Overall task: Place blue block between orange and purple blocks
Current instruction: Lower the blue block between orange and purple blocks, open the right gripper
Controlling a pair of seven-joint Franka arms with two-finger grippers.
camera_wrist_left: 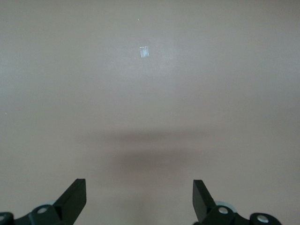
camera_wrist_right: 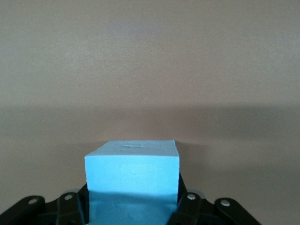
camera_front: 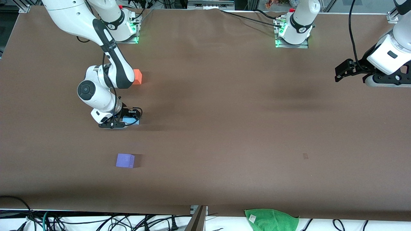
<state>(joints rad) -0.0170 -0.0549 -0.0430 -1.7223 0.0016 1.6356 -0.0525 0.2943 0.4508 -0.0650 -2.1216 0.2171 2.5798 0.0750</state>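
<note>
My right gripper is ready to open: the light blue block (camera_front: pixel 132 120) (camera_wrist_right: pixel 132 171) is low on the brown table between the orange and purple blocks, so the block would stay standing.
My right gripper (camera_front: pixel 127 122) is shut on the light blue block (camera_front: pixel 132 120), low at the brown table, toward the right arm's end. In the right wrist view the blue block (camera_wrist_right: pixel 132 171) fills the space between the black fingers (camera_wrist_right: pixel 190 206). The orange block (camera_front: pixel 137 77) lies farther from the front camera than the blue one. The purple block (camera_front: pixel 125 160) lies nearer to it. The three stand roughly in one line. I cannot tell whether the blue block touches the table. My left gripper (camera_front: pixel 341 72) waits open and holds nothing over the left arm's end; its fingers (camera_wrist_left: pixel 75 197) frame bare table.
A green cloth (camera_front: pixel 271 219) lies at the table's edge nearest the front camera. A small pale tape mark (camera_front: pixel 305 156) is on the table surface toward the left arm's end, and the tape mark (camera_wrist_left: pixel 145 52) also shows under the left gripper. Cables run along the front edge.
</note>
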